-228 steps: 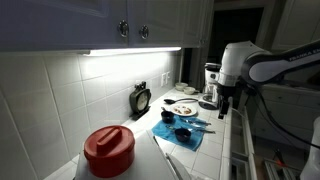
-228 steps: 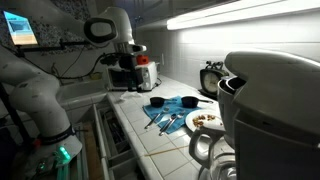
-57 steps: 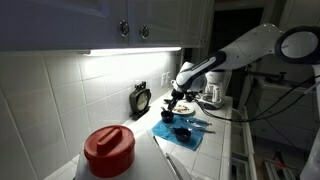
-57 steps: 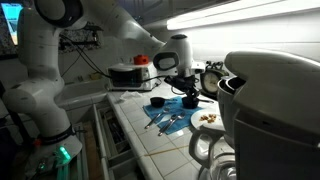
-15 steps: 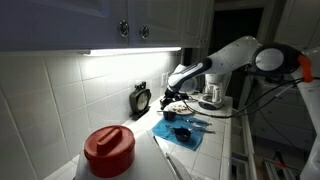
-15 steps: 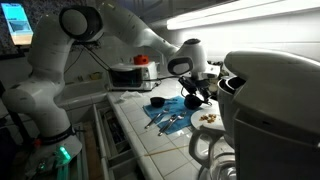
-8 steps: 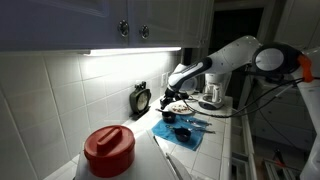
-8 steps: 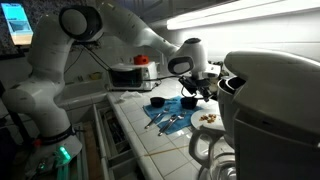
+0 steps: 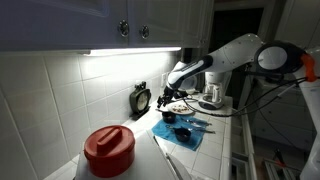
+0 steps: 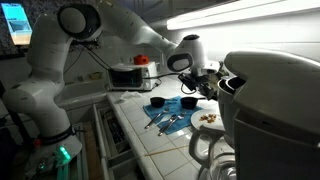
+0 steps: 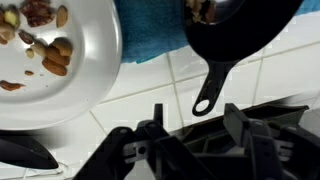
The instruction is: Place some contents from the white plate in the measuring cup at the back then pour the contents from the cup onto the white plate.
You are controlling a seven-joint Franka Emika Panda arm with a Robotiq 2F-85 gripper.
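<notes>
My gripper should hold the dark measuring cup by its straight handle. The cup's bowl and rim are then free to tip its contents onto the white plate.
In the wrist view the white plate fills the upper left and holds small brown contents. The dark measuring cup sits to its right on a blue cloth. Its straight handle points toward my gripper, and a few brown bits lie inside it. The gripper is open and empty, its fingers apart just short of the handle tip. In both exterior views the gripper hovers just above the cup, beside the plate.
A second, slightly larger dark cup and utensils lie on the blue cloth. A white coffee maker stands behind, a round dial clock or scale by the tiled wall, and a red-lidded jar nearby.
The gripper has lifted slightly and shifted a little toward the wall over the last second. Cups and plate have not moved.
</notes>
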